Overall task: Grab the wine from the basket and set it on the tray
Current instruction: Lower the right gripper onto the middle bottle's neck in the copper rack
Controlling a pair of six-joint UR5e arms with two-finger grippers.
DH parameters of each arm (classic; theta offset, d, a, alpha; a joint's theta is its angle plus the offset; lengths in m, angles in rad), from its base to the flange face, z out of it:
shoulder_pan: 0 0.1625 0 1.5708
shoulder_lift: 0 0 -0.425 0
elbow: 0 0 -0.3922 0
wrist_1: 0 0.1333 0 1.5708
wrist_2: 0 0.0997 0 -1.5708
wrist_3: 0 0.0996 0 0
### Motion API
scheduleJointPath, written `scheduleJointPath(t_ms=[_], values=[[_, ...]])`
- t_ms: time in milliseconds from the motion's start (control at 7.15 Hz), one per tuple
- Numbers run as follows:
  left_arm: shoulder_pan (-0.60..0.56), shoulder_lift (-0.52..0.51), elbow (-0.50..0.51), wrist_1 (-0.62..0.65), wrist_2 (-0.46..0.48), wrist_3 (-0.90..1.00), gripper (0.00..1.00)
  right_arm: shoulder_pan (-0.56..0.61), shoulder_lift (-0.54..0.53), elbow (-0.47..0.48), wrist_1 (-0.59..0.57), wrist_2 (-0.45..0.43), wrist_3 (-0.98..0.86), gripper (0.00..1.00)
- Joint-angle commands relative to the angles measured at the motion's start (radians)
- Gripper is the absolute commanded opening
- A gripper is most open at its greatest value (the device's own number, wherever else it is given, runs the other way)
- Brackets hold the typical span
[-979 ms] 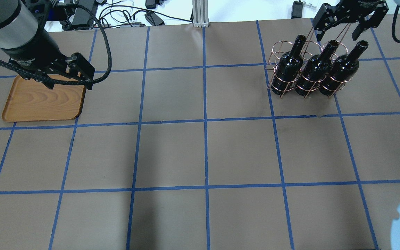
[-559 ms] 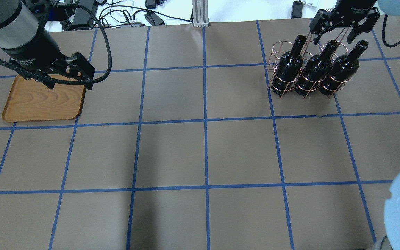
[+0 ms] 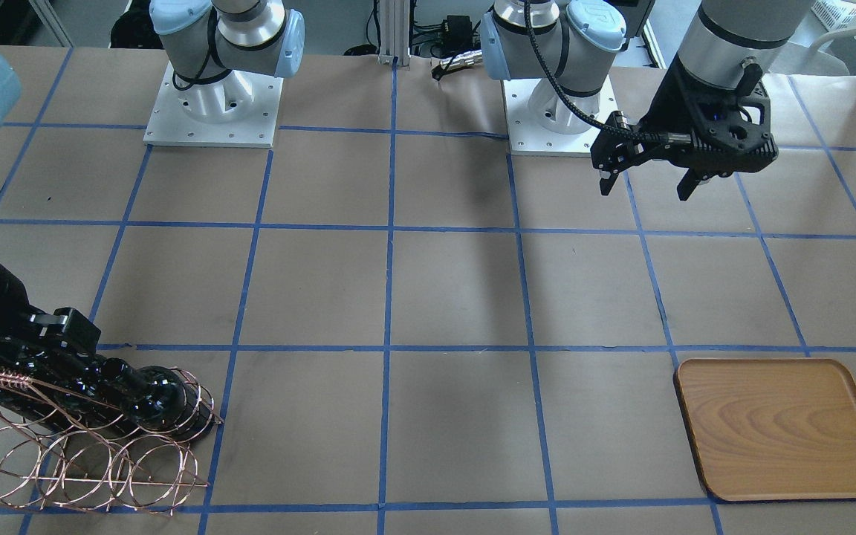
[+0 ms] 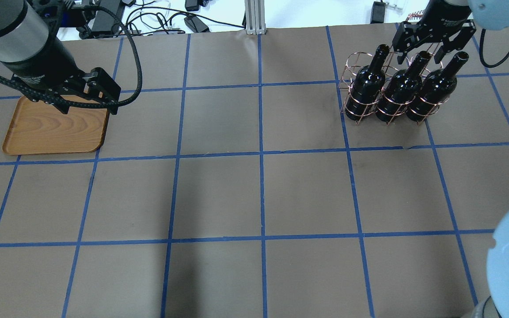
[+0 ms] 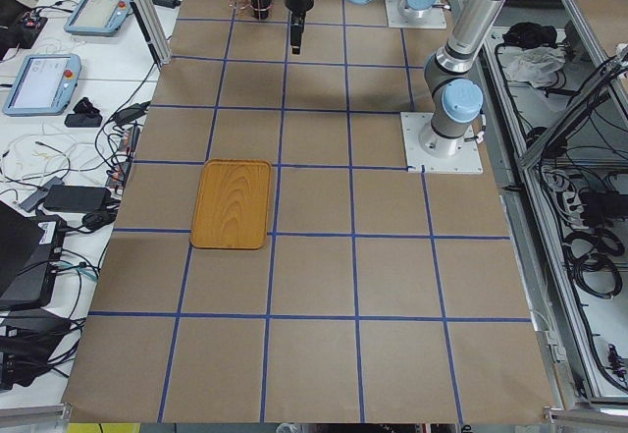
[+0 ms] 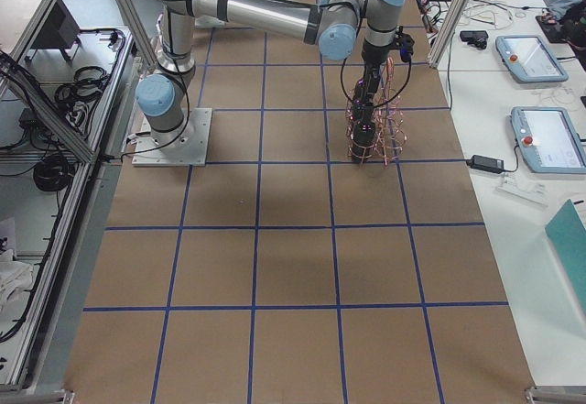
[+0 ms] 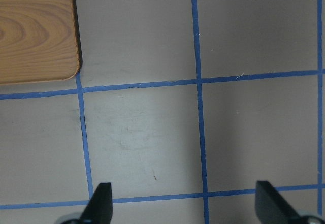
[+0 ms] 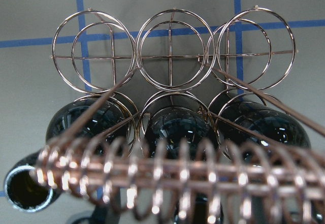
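I should next grab the middle wine bottle by its slim neck (image 8: 195,209) with my right gripper, because bottles and wire rings crowd the bottle's body.
Three black wine bottles (image 4: 402,86) stand in the front row of the copper wire basket (image 4: 351,62) at the table's far right. My right gripper (image 4: 427,46) is open and hovers just above the bottle mouths, by the coiled handle (image 8: 177,176), its fingers on either side of the middle bottle's neck (image 4: 421,59) and gripping nothing. The right wrist view looks down on the bottle shoulders (image 8: 172,127) and the empty rear rings. The wooden tray (image 4: 53,128) lies empty at the far left. My left gripper (image 4: 100,95) is open and empty, high up to the right of the tray and nearer the robot, with its fingertips (image 7: 101,203) over bare table.
Brown paper with a blue tape grid covers the table (image 4: 259,194). Cables and power bricks (image 4: 157,20) lie beyond the far edge. The basket's rear row of rings (image 8: 172,56) holds nothing. Both arm bases (image 3: 212,104) stand on the robot's side.
My right gripper has come down to just over the bottle mouths. The left arm, tray and bottles have not moved.
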Motion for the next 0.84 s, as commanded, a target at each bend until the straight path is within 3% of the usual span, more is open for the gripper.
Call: scheduleJointPath(t_ms=[0,140,420,699], values=[[-0.001,-0.001,0.000,-0.001,0.000,0.000,1.00,0.000,0.001,0.002,-0.005,0.001,0.003,0.35],[-0.001,-0.001,0.000,-0.001,-0.001,0.000,1.00,0.000,0.002,0.002,-0.005,0.001,0.003,0.20],[-0.001,-0.007,-0.002,0.006,0.000,-0.001,1.00,0.000,0.001,-0.006,-0.005,0.003,0.005,0.02],[-0.001,-0.007,-0.002,0.007,0.000,-0.001,1.00,-0.002,-0.008,-0.027,0.001,0.006,0.005,0.00]])
